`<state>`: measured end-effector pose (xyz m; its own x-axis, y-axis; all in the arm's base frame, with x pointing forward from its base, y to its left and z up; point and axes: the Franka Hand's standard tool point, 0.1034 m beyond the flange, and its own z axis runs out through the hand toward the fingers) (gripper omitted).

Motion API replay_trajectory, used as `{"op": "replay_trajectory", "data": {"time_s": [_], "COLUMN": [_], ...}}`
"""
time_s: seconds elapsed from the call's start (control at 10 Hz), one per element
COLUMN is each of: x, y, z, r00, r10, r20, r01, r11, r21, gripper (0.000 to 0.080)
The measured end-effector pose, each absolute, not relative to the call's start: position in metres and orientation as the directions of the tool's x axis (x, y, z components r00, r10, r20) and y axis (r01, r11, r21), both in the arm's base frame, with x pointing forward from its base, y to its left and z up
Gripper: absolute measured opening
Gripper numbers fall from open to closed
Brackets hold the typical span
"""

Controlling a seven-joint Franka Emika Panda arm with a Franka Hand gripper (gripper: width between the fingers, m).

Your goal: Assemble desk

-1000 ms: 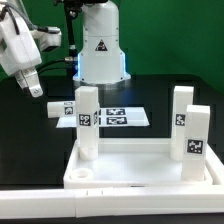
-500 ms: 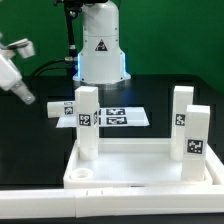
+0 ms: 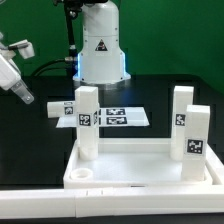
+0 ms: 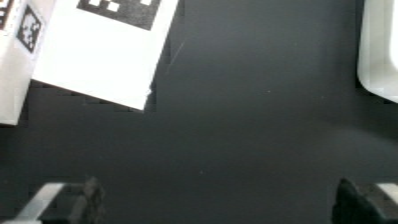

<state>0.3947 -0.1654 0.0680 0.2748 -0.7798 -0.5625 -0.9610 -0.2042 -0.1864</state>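
Note:
The lying leg goes into the desk top's corner hole. I should grip it by its tagged end next.
The white desk top lies rim up at the front of the table. Three legs stand upright on it: one at the exterior view's left and two at its right. A round hole shows in the near left corner. A fourth tagged leg lies on the table behind the left one. My gripper hangs at the far left, apart from every part. In the wrist view the gripper is open over bare black table, fingertips wide apart with nothing between them.
The marker board lies flat behind the desk top, in front of the robot base. A white rounded edge shows at the wrist view's border; what it belongs to I cannot tell.
The gripper has swung further toward the exterior view's left, away from the lying leg, then nearly stopped. It stays open. No part has moved.

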Motion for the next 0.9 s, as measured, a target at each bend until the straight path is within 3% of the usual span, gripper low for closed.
{"op": "replay_trajectory", "data": {"time_s": [0.3, 0.7, 0.8, 0.9], "x": [0.343, 0.339, 0.334, 0.316], "y": [-0.141, -0.139, -0.137, -0.137], "z": [0.048, 0.046, 0.045, 0.039], "r00": [0.190, 0.189, 0.192, 0.148], "r10": [-0.714, -0.723, -0.704, -0.653], "r20": [-0.674, -0.665, -0.684, -0.742], "r01": [-0.981, -0.982, -0.981, -0.989], "r11": [-0.119, -0.124, -0.122, -0.077], "r21": [-0.151, -0.144, -0.150, -0.129], "gripper": [0.0649, 0.0649, 0.0649, 0.0649]}}
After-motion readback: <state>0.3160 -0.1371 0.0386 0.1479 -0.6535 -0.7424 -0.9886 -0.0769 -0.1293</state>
